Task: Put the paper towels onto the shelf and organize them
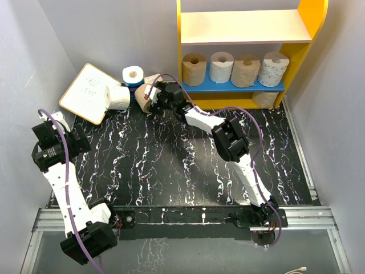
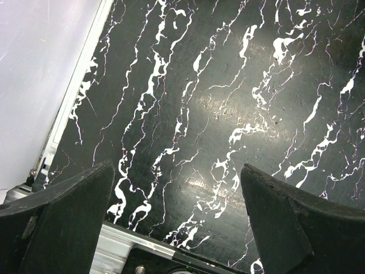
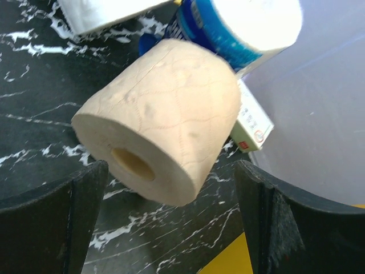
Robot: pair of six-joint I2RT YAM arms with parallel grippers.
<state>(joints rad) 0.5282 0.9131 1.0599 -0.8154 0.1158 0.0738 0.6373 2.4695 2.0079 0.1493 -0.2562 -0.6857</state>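
The tan roll should go onto the shelf (image 1: 303, 45) with its far end free, so my right gripper should next grab the roll by its side (image 1: 146, 102) beside the roll's core.
The yellow-framed shelf (image 1: 303, 45) stands at the back right. Its blue lower board (image 1: 231, 87) holds two tan and two white paper towels, such as a tan one (image 1: 194, 68). Another roll (image 1: 265, 100) lies under that board. A tan roll (image 1: 144, 97) lies on its side just ahead of my right gripper (image 1: 155, 94). In the right wrist view the roll (image 3: 165, 125) lies between and beyond the wide-open fingers of that gripper (image 3: 171, 168), untouched. A blue-wrapped roll (image 1: 133, 75) and a white roll (image 1: 118, 97) lie behind it. My left gripper (image 2: 177, 168) is open and empty over the table (image 2: 228, 85).
A white writing board (image 1: 88, 92) leans at the back left by the wall. A small white box (image 3: 251, 123) lies by the wall behind the tan roll. Grey walls close in on both sides. A metal rail (image 1: 182, 220) runs along the near table edge.
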